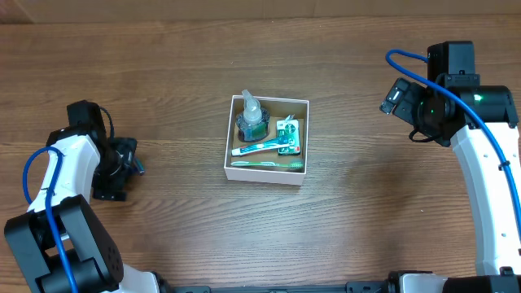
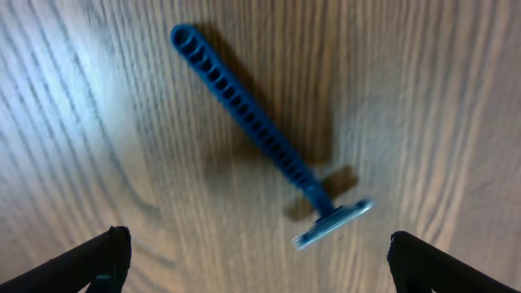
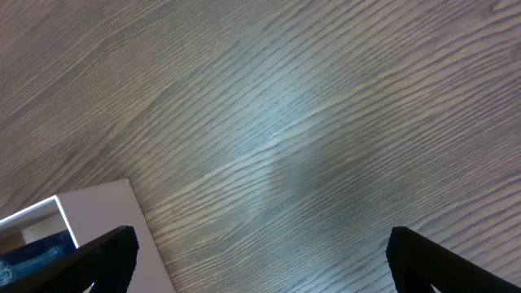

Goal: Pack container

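Observation:
The razor's handle (image 2: 247, 114) is below and beyond my left gripper's fingers, so they would miss it if they closed now. I should lower the gripper toward it before I close.
The container (image 1: 264, 174), a small white box with a brown inside, stands mid-table. It holds a small clear bottle (image 1: 251, 119), a toothpaste tube (image 1: 259, 148), a green toothbrush (image 1: 264, 163) and a green packet (image 1: 290, 135). A blue razor (image 2: 256, 130) lies on the wood under my left gripper (image 2: 260, 262), which is open and empty, far left of the container in the overhead view (image 1: 124, 159). My right gripper (image 3: 260, 262) is open and empty, at the right of the overhead view (image 1: 396, 98). The container's corner (image 3: 98, 220) shows by its left finger.
The wooden table (image 1: 366, 203) fills the view. The arm bases sit at the front edge, left (image 1: 57, 244) and right (image 1: 488, 236).

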You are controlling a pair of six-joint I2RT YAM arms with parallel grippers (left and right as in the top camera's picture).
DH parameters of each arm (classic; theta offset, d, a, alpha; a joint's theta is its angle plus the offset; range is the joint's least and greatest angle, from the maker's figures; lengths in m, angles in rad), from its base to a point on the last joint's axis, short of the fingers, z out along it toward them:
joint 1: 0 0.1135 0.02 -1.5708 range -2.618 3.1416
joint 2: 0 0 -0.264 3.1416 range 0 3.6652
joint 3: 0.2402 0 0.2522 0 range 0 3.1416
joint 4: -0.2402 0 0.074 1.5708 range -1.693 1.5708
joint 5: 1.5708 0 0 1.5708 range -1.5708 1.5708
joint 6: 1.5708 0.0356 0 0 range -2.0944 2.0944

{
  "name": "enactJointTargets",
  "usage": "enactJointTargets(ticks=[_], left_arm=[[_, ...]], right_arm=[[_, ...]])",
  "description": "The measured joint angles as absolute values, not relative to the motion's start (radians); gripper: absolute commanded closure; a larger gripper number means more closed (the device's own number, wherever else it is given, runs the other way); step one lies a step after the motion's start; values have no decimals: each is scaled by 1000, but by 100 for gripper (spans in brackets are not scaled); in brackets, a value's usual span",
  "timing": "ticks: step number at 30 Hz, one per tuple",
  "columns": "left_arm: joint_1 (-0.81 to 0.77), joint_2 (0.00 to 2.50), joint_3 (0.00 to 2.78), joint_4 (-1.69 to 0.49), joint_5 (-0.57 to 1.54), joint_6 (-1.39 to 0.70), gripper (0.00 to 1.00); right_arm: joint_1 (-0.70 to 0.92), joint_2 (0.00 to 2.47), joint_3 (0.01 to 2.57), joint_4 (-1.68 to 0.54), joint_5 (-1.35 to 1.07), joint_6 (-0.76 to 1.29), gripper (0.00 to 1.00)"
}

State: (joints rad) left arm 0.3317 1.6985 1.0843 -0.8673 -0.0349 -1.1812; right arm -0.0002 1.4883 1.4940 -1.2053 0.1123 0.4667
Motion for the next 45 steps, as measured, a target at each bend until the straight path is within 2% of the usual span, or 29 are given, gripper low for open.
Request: enactJointTargets(ticks=[21,23,26,30,38,45], left_arm=[[373,1840,1081,-795,-85,-1240,0],[378,1840,1081,-795,-82,-1240,11],[381,1842,1082,-795,-83,-1249,38],[381,1842,1082,-795,-77,-1254,60],[381,1843,1082,-797,-59,-1254,80],[381,1844,1082,-801,-52,-1254,89]], right_arm=[[0,1488,1494,-1205,113,467,0],[0,1488,1494,-1206,113,466,0],[0,1488,1494,-1206,113,467,0],[0,1488,1494,-1205,112,467,0],[0,1488,1494,-1206,113,467,0],[0,1488,1494,-1207,113,466,0]])
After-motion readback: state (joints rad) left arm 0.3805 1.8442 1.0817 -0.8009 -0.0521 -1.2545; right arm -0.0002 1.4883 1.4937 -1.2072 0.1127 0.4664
